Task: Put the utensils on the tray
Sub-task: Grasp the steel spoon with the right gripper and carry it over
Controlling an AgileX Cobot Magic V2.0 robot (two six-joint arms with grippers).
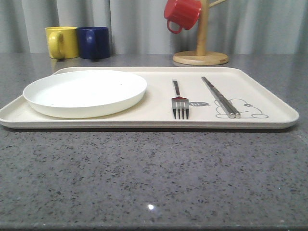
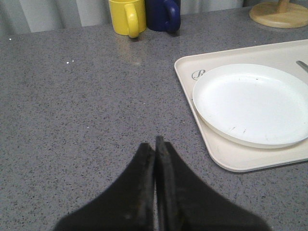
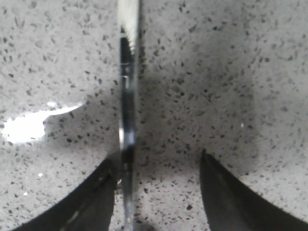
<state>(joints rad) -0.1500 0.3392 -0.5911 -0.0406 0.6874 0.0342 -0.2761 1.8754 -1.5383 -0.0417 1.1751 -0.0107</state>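
The robot's right gripper needs to close, as both fingers reach down to the speckled counter on either side of it. Closing now would hold the slim utensil handle.
On the cream tray (image 1: 159, 115) a silver fork (image 1: 180, 103) lies beside a pair of chopsticks (image 1: 220, 97), right of the plate. In the right wrist view a slim shiny utensil handle (image 3: 128, 96) lies on the speckled counter. My right gripper (image 3: 158, 158) is open over it, and the handle runs close along one finger (image 3: 98, 192) with a wide gap to the other. That utensil's head is out of view. My left gripper (image 2: 155, 143) is shut on nothing, high over the bare counter beside the tray's (image 2: 231, 156) plate end.
A round white plate (image 1: 85, 92) takes up the tray's left half. Behind the tray stand a yellow mug (image 1: 61, 42), a blue mug (image 1: 93, 42), and a wooden mug stand (image 1: 200, 58) carrying a red mug (image 1: 181, 14). Grey counter stretches in front of the tray.
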